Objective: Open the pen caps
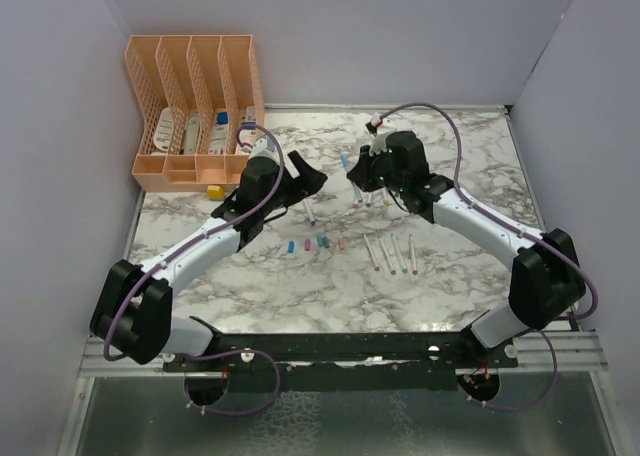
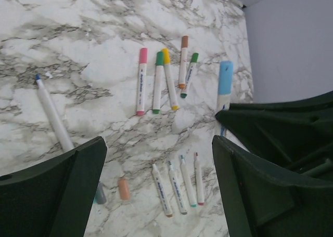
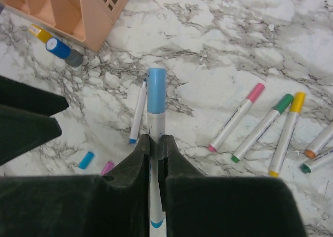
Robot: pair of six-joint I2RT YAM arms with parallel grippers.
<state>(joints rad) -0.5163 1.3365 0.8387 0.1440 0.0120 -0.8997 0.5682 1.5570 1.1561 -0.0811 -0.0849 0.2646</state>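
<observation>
The light blue cap sticks out past the right gripper. To open the cap, the robot's left gripper needs to grab it there next and leave the pale body of the pen free.
My right gripper [image 1: 357, 179] [image 3: 156, 141] is shut on a pale pen [image 3: 156, 123] whose light blue cap [image 3: 156, 89] [image 2: 225, 79] sticks out past the fingertips, held above the table. My left gripper [image 1: 308, 174] [image 2: 157, 143] is open and empty, just left of that cap. Several capped pens [image 3: 263, 128] [image 2: 157, 81] lie under the right arm. Several uncapped pens [image 1: 390, 253] [image 2: 177, 187] lie in a row. One uncapped blue-tipped pen [image 3: 138, 112] [image 2: 52, 112] lies alone. Loose caps [image 1: 315, 244] lie near it, blue [image 3: 86, 159], pink [image 3: 107, 168] and orange [image 2: 123, 188].
A peach desk organizer [image 1: 190, 106] [image 3: 88, 8] stands at the back left. A yellow block [image 3: 40, 33] and a blue-topped bottle [image 3: 62, 51] lie in front of it. Grey walls close in the marble table [image 1: 470, 166] on three sides.
</observation>
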